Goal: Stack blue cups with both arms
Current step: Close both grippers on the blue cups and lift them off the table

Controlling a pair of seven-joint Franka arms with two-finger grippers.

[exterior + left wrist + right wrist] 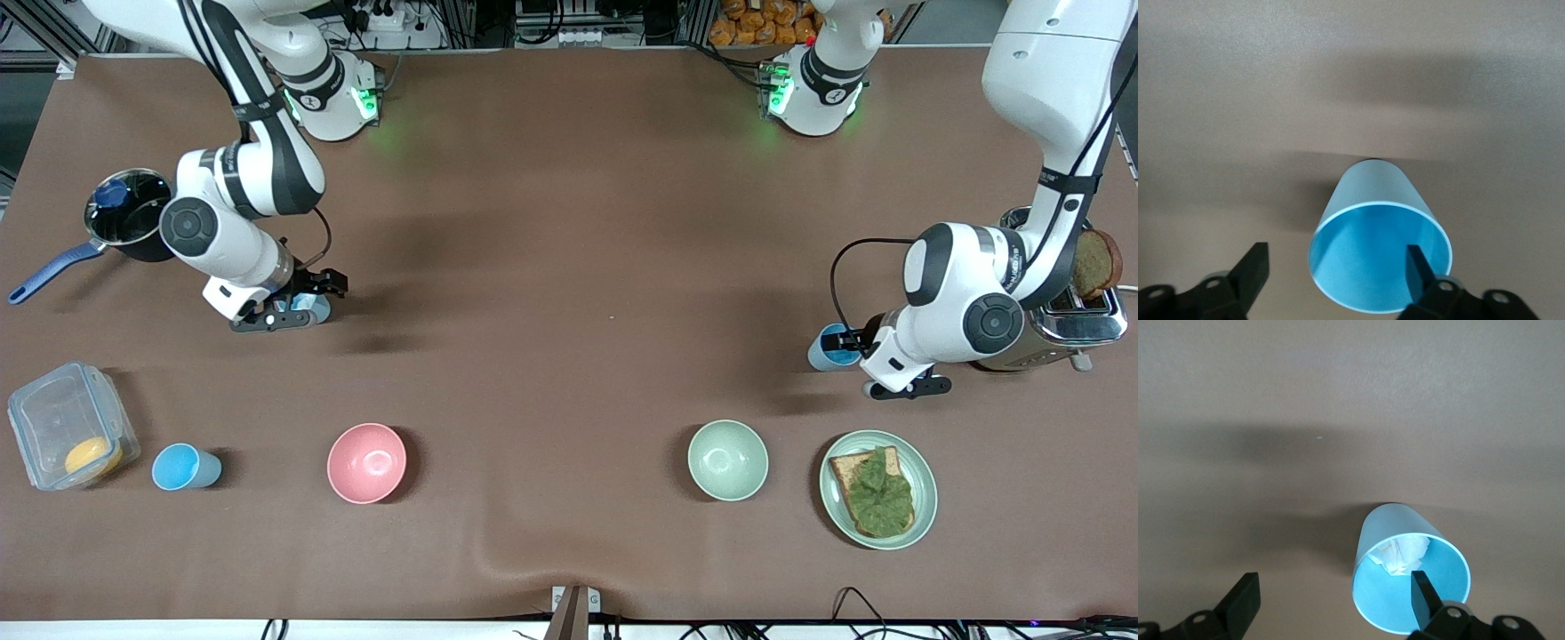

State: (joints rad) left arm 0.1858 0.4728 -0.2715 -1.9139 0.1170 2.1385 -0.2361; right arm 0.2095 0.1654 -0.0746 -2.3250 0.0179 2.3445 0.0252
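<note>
My right gripper should next take the cup with the crumpled white paper (1405, 553) by its rim (1354, 582), so that the blue cups can be stacked.
One blue cup (833, 347) stands near the toaster, at my left gripper (855, 343). In the left wrist view this cup (1371, 200) is empty, and the left gripper (1338, 267) is open, with one finger (1418, 267) over the cup's rim and the other well outside it. A second blue cup (318, 308) stands at my right gripper (322, 289). In the right wrist view it (1395, 527) holds crumpled white paper (1405, 553); the right gripper (1333, 593) is open, with one finger (1421, 590) over the rim. A third blue cup (185, 467) stands beside the clear container.
A saucepan (129, 218) with a blue handle stands by the right arm. A clear plastic container (71, 436), a pink bowl (366, 462), a pale green bowl (727, 460) and a plate of toast with greens (878, 489) line the near side. A toaster (1080, 307) stands by the left arm.
</note>
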